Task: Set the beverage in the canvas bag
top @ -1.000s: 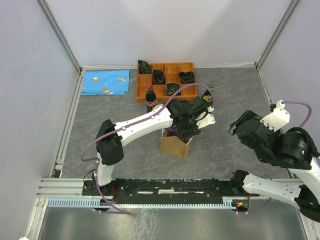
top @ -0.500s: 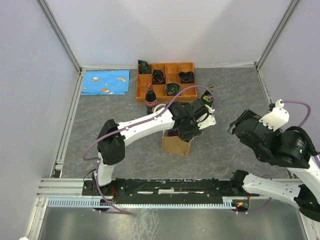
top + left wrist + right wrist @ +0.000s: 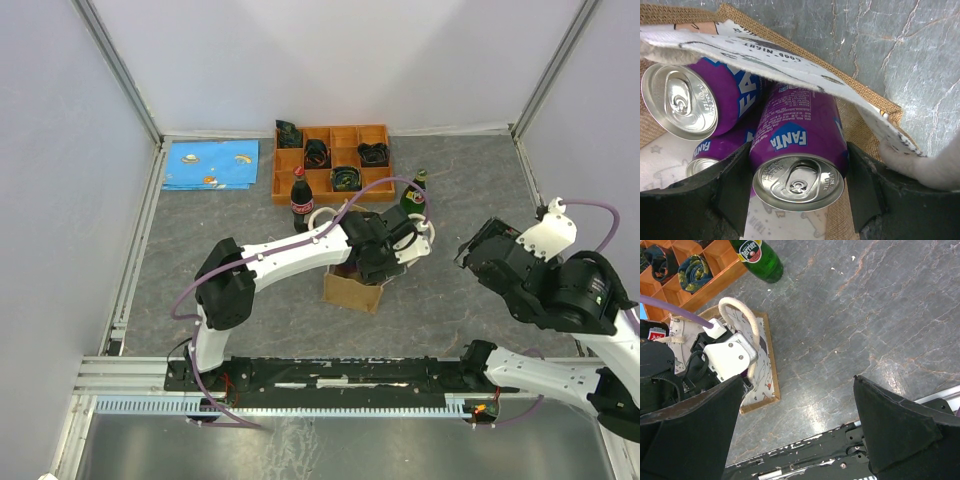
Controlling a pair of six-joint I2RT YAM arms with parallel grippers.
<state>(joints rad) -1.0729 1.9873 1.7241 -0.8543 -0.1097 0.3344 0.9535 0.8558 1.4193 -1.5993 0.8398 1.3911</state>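
The Fanta can is inside the bag's opening, beside two purple cans, and it would end up in the bag, so my left gripper needs to open.
The canvas bag (image 3: 350,290) sits mid-table; its tan weave and pale printed lining (image 3: 790,65) fill the left wrist view, and it also shows in the right wrist view (image 3: 762,385). My left gripper (image 3: 385,255) reaches into the bag's mouth. In its wrist view the left gripper (image 3: 797,187) is shut on a purple Fanta can (image 3: 800,130), one finger on each side. Two more purple cans (image 3: 695,100) lie in the bag beside it. My right gripper (image 3: 478,252) hangs to the right of the bag, open and empty, its fingers (image 3: 690,425) spread wide above bare table.
A cola bottle (image 3: 300,197) and a green Perrier bottle (image 3: 414,192) stand behind the bag. An orange compartment tray (image 3: 333,160) with dark rolled items is at the back. A blue cloth (image 3: 212,164) lies back left. A black rail (image 3: 330,375) runs along the near edge.
My left wrist has shifted down and to the right over the bag, uncovering the green bottle. A cream handle loop now shows left of the wrist. The right arm has barely moved.
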